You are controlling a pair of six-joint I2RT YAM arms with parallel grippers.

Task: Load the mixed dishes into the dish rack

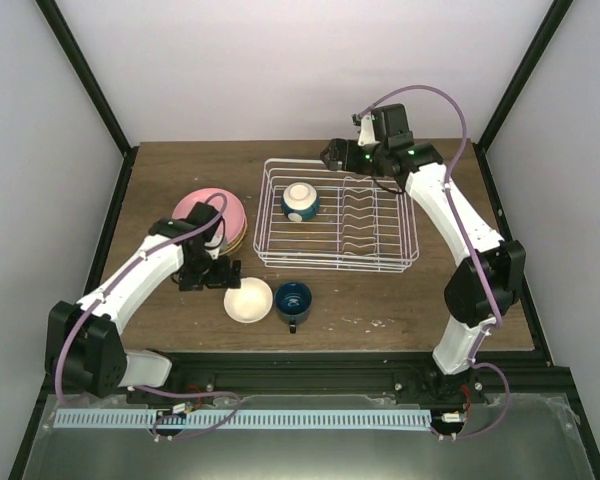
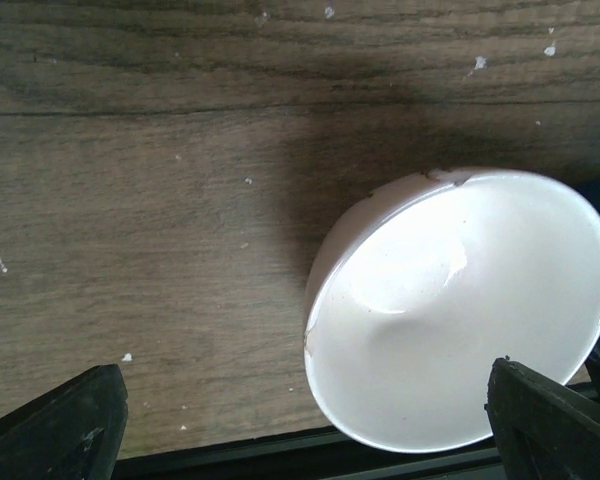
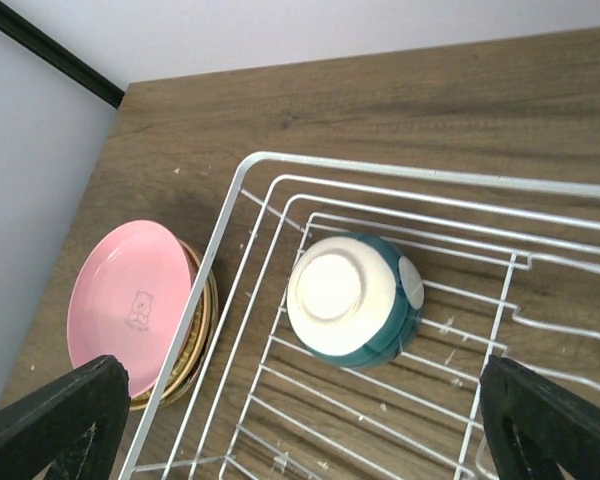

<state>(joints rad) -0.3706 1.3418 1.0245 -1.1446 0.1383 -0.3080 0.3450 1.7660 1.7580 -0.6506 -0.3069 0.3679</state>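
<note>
I should next use my left gripper to grab the cream bowl's rim farthest from the mug, which leaves its mug-side rim free to hand over to my right gripper.
The white wire dish rack [image 1: 390, 225] stands mid-table. The white-and-blue bowl [image 1: 300, 200] lies upside down in its left part, also seen in the right wrist view [image 3: 350, 298]. The pink plate [image 1: 202, 210] rests on the tan-yellow plate [image 1: 236, 236] left of the rack. The cream bowl [image 1: 248, 300] and the dark blue mug [image 1: 293, 298] sit in front of the rack. My left gripper [image 1: 210, 274] is open and low beside the cream bowl [image 2: 460, 310], which lies toward its right finger [image 2: 550, 425]. My right gripper [image 1: 332, 155] is open and empty above the rack's far edge.
The right wrist view shows the pink plate [image 3: 130, 300] and the tan plate's rim [image 3: 198, 335] just outside the rack's left wire wall [image 3: 225, 225]. The plate-slot prongs [image 1: 365, 215] fill the rack's right half. Black frame posts and pale walls bound the table.
</note>
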